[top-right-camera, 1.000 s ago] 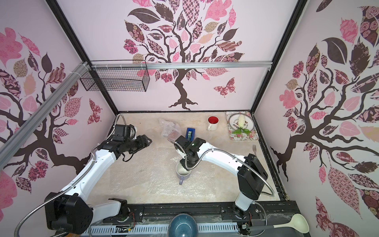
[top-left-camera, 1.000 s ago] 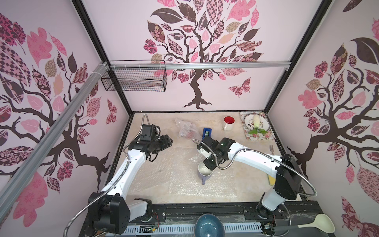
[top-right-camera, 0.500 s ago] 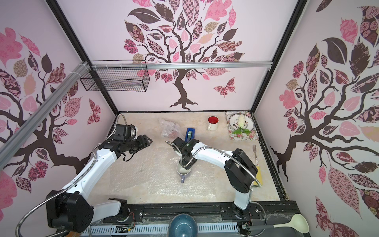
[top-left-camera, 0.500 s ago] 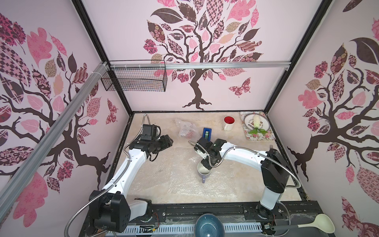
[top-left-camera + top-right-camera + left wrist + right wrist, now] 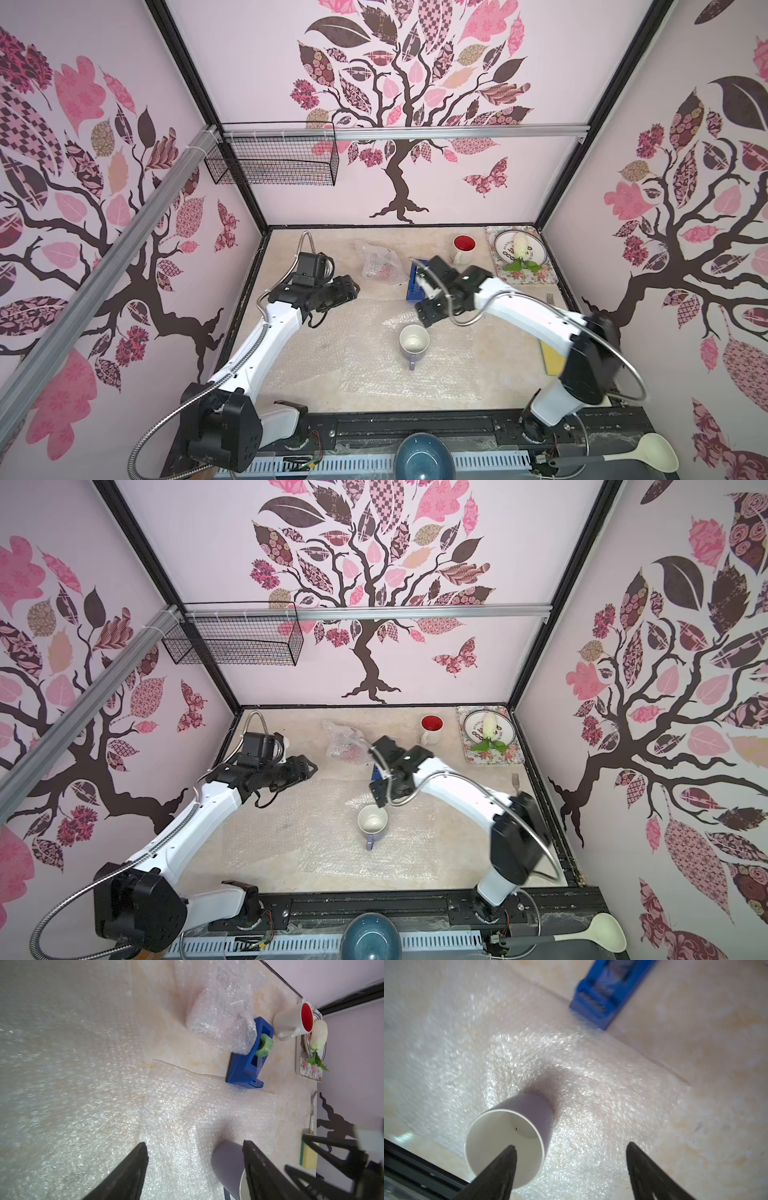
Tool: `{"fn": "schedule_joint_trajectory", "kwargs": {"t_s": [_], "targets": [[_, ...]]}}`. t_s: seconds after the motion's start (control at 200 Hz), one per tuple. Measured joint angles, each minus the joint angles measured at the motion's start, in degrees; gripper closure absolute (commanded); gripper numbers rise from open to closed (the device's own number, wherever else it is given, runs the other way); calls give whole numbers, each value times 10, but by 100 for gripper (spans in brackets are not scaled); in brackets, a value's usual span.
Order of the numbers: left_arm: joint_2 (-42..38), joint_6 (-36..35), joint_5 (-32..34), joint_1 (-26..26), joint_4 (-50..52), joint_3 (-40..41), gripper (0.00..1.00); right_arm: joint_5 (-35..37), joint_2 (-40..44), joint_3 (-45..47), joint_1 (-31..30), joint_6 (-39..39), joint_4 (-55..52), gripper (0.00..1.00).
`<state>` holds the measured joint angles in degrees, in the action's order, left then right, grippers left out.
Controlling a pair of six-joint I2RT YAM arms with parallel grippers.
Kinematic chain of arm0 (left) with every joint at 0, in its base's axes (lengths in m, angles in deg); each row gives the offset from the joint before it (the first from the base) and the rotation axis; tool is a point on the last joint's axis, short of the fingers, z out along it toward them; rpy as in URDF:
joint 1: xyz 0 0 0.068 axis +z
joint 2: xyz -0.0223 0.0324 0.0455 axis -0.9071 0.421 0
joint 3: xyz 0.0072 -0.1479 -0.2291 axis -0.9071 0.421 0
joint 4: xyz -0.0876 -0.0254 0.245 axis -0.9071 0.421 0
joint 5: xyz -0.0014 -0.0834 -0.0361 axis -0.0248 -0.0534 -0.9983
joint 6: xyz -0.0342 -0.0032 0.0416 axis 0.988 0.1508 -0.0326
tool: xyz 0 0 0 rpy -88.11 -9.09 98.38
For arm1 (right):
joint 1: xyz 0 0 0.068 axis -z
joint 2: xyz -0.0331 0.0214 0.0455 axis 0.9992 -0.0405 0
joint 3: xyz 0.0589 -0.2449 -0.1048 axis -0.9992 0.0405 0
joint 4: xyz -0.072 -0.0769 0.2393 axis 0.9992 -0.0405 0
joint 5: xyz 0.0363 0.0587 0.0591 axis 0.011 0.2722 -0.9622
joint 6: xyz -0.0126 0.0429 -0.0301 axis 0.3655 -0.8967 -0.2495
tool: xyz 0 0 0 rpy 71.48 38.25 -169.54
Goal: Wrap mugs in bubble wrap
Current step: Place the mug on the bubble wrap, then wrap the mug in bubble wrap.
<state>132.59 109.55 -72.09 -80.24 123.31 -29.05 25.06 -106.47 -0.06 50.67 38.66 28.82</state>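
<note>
The robot's right gripper will next grab the bubble wrap (image 5: 365, 374) by its free edge, away from the left gripper, to wrap it over the lavender mug.
A lavender mug (image 5: 414, 341) (image 5: 372, 821) with a white inside stands upright on a flat sheet of bubble wrap (image 5: 365, 374) in mid-table, handle toward the front. My right gripper (image 5: 428, 318) (image 5: 571, 1146) hangs open just behind and above it, touching nothing; the mug (image 5: 508, 1138) sits off to one side of its fingers. My left gripper (image 5: 353, 289) (image 5: 195, 1142) is open and empty over the wrap's far left part. A white mug with a red inside (image 5: 463, 248) stands at the back. A crumpled bubble wrap bundle (image 5: 380, 266) with something red inside lies beside it.
A blue tape dispenser (image 5: 415, 282) sits just behind my right gripper. A floral tray (image 5: 521, 276) with a plate is at the back right, with a fork (image 5: 549, 298) and a yellow sponge (image 5: 550, 357) along the right edge. A blue bowl (image 5: 422, 457) and a ladle (image 5: 652, 451) lie off the front.
My right gripper has opened, let go of the lavender mug and drawn back and up from it. The mug now stands free on the wrap. The left arm has moved slightly to the right.
</note>
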Motion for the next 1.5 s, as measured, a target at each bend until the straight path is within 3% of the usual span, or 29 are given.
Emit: {"fn": "schedule_joint_trajectory", "kwargs": {"t_s": [0.07, 0.16, 0.3, 0.415, 0.54, 0.8, 0.98, 1.29, 1.5], "targets": [[0, 0, -16, -12, -5, 0, 26, -7, 112, 87, 50, -57, -26, 21], [-1, -4, -26, -22, -8, 0, 26, -45, 191, 193, 50, -117, -56, 23], [-7, -13, -38, -44, -16, 4, 26, -85, 184, 331, 42, -182, -48, 27], [-12, -14, -47, -48, -19, 18, 27, -113, 168, 377, 42, -214, -13, 30], [-14, -15, -48, -48, -19, 28, 27, -142, 133, 391, 41, -225, 33, 32], [-19, -16, -50, -48, -15, 37, 27, -172, 144, 406, 37, -232, 64, 39], [-19, -16, -52, -48, -14, 43, 27, -175, 147, 411, 2, -253, 76, 41], [-29, -18, -56, -48, -5, 44, 29, -152, 112, 389, -33, -284, 88, 96], [-51, -10, -58, -48, 0, 42, 30, -150, 114, 261, -34, -272, 68, 100]]}}
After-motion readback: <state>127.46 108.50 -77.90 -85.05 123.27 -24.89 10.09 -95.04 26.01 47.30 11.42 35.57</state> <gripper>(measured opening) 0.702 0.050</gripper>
